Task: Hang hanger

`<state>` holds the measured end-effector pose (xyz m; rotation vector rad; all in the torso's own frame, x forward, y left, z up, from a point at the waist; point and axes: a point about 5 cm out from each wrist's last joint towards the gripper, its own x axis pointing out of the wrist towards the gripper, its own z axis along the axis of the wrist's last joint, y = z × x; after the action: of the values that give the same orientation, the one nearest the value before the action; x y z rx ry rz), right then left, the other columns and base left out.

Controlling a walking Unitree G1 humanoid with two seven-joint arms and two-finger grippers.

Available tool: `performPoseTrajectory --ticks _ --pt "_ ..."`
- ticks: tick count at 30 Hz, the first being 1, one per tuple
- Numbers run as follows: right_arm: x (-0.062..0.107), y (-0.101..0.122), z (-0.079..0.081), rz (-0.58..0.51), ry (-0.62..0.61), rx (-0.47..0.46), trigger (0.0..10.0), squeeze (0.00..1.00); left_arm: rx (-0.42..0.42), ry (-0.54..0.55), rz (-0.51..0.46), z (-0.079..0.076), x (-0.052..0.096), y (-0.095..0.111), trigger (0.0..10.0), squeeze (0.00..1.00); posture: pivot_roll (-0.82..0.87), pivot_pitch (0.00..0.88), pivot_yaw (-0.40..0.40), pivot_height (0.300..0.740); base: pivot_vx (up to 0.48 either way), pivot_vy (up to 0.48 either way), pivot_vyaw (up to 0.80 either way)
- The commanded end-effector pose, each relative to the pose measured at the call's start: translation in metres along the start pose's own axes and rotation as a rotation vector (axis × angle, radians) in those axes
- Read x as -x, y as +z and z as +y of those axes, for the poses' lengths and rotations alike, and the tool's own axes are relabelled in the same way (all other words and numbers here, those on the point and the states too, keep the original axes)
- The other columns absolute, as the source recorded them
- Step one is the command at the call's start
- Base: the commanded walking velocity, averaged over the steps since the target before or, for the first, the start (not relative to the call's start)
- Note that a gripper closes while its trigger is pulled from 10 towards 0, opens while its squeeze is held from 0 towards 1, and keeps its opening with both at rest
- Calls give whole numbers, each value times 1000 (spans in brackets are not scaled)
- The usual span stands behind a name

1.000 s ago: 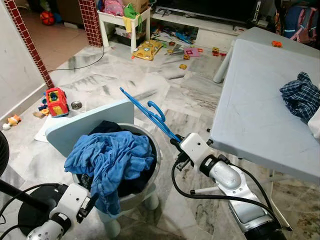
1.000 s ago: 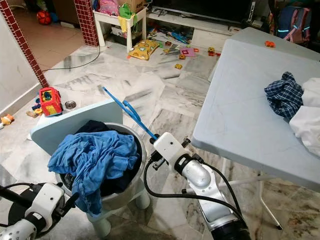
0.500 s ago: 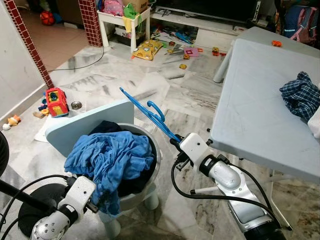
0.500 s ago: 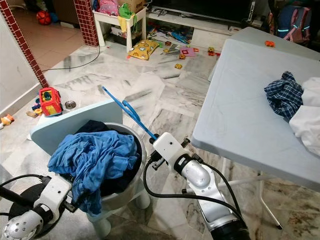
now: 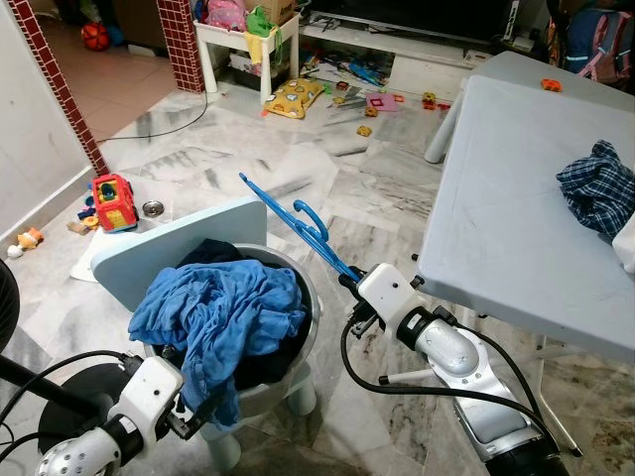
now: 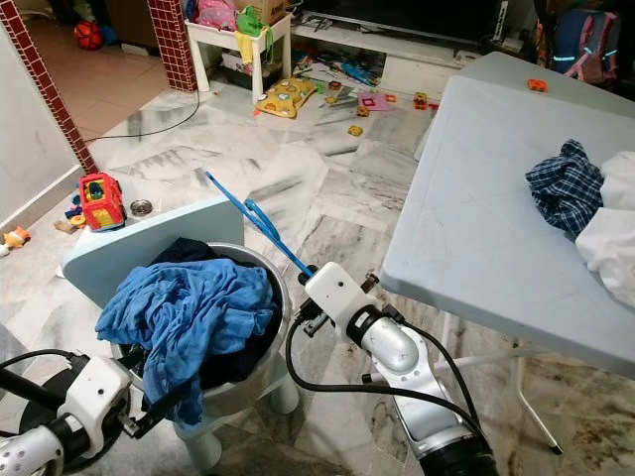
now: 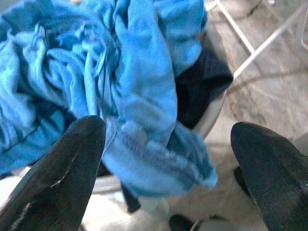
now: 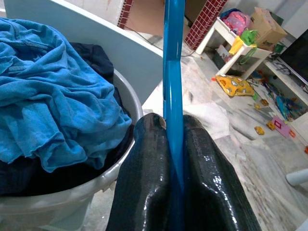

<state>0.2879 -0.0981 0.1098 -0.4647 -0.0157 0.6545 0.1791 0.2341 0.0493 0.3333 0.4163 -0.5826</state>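
Observation:
My left gripper will next pinch that hanging hem (image 5: pixel 220 405), as the blue cloth is heaped in the basket and its hem hangs free over the basket's rim.
A blue plastic hanger (image 5: pixel 298 223) slants up over the laundry basket, and my right gripper (image 5: pixel 347 281) is shut on its lower end. In the right wrist view the two black fingers (image 8: pixel 149 168) pinch the blue bar (image 8: pixel 173 72). A crumpled blue cloth (image 5: pixel 213 317) lies heaped over dark clothes in the white basket (image 5: pixel 310 332) and hangs over its front rim. My left gripper (image 5: pixel 196 416) is low in front of the basket, open, close to the cloth's hanging hem. Its fingers (image 7: pixel 57 178) stand wide apart before the blue cloth (image 7: pixel 139 96).
A pale blue board (image 5: pixel 169 248) leans behind the basket. A grey folding table (image 5: pixel 506 218) on the right carries a plaid cloth (image 5: pixel 600 188). A red toy (image 5: pixel 112 201) and scattered toys (image 5: pixel 298 97) lie on the marble floor. A black fan base (image 5: pixel 60 416) sits at my lower left.
My left gripper has shifted in front of the basket, ending near the cloth's hanging hem. The right gripper and the hanger have held still.

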Motion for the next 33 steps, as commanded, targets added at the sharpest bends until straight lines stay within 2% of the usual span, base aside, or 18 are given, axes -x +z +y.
performPoseTrajectory --ticks 1,7,15,19,26,31,33 --pt "-1 1 1 -7 11 12 10000 0 -10 -2 35 3 3 -5 10000 0 -62 123 -66 740 0 0 0" --pt "1 0 -2 0 5 15 10000 0 -38 -1 108 19 4 -12 10000 0 -73 128 -55 740 0 0 0" --pt "4 -3 -1 12 -2 11 10000 0 -47 -1 135 24 2 -16 10000 0 -75 135 -56 740 0 0 0" --pt "4 -2 -1 9 6 16 10000 0 -81 -15 128 31 -10 -14 10000 0 -84 134 -61 740 0 0 0" --pt "5 -3 -5 15 -2 22 10000 0 -110 -4 135 41 -22 -16 10000 0 -100 133 -66 740 0 0 0" --pt "6 -2 -4 14 3 26 10000 0 -104 -29 138 41 -29 -18 10000 0 -106 133 -65 740 0 0 0" --pt "6 -2 -4 15 2 28 10000 0 -102 -41 136 41 -31 -18 9333 0 -109 132 -66 740 0 0 0"
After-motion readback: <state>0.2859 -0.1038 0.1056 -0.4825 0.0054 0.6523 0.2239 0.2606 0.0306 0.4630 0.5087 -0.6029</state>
